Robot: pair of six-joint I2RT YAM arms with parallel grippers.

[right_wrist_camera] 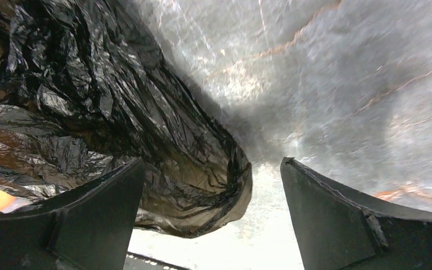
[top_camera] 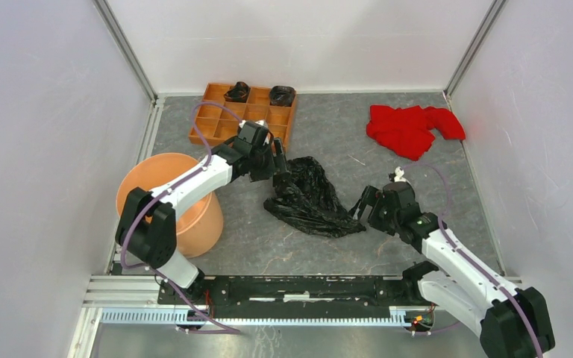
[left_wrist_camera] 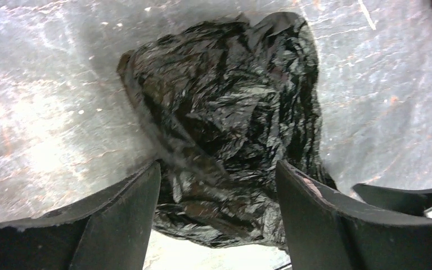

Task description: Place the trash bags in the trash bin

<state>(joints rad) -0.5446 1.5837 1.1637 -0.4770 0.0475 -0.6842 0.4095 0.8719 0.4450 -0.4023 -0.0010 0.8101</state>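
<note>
I need to lower my right gripper before I close it on the bag's edge. My fingers are still above the bag's edge in their gap, so they would miss it if I closed now.
A crumpled glossy black trash bag lies on the grey table at the middle. It lies in the middle of the left wrist view and fills the left part of the right wrist view. My left gripper is open at the bag's upper left end, its jaws spread on either side of the film. My right gripper is open at the bag's right tip, with the bag's edge between its jaws. The peach-orange trash bin stands at the left, partly behind my left arm.
An orange-brown wooden tray of compartments with two small black rolled bundles stands at the back. A red cloth lies at the back right. White walls enclose the table on three sides.
</note>
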